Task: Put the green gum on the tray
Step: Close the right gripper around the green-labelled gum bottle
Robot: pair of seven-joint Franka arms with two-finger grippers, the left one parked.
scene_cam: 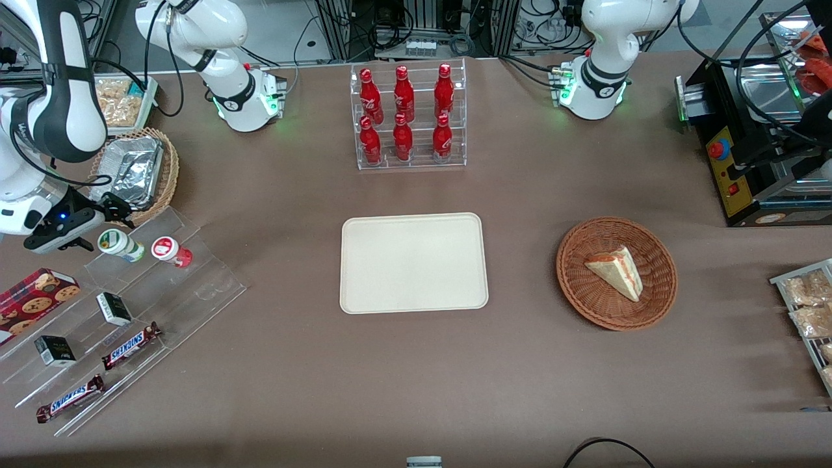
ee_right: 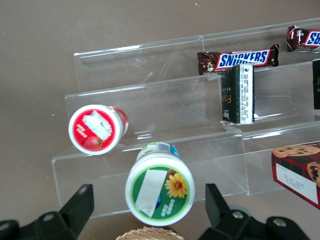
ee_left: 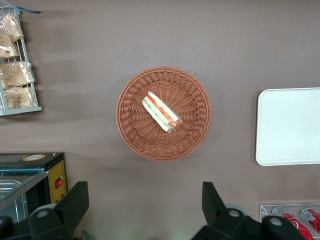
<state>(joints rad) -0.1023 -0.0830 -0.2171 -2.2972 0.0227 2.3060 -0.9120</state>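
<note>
The robot's gripper should take hold of the green gum next by its white end with the cap (scene_cam: 109,240), and then the gripper needs to move the green gum onto the tray (scene_cam: 413,264).
The green gum (scene_cam: 121,245), a white bottle with a green label, lies on the top step of a clear tiered stand (scene_cam: 195,286) at the working arm's end of the table. In the right wrist view its green and yellow lid (ee_right: 160,189) faces the camera. My gripper (scene_cam: 104,227) is open right at the bottle, and in the wrist view (ee_right: 148,192) its fingers (ee_right: 80,205) stand on either side of the lid, apart from it. The cream tray (scene_cam: 413,262) lies bare at the table's middle and also shows in the left wrist view (ee_left: 290,125).
A red-lidded gum bottle (scene_cam: 170,251) lies beside the green one. Lower steps hold Snickers bars (scene_cam: 130,345) and small black boxes (scene_cam: 114,308), and a cookie box (scene_cam: 32,300) is on the top step. A wicker basket with a foil tray (scene_cam: 133,170) is close by. A red-bottle rack (scene_cam: 408,117) and a sandwich basket (scene_cam: 616,273) stand elsewhere.
</note>
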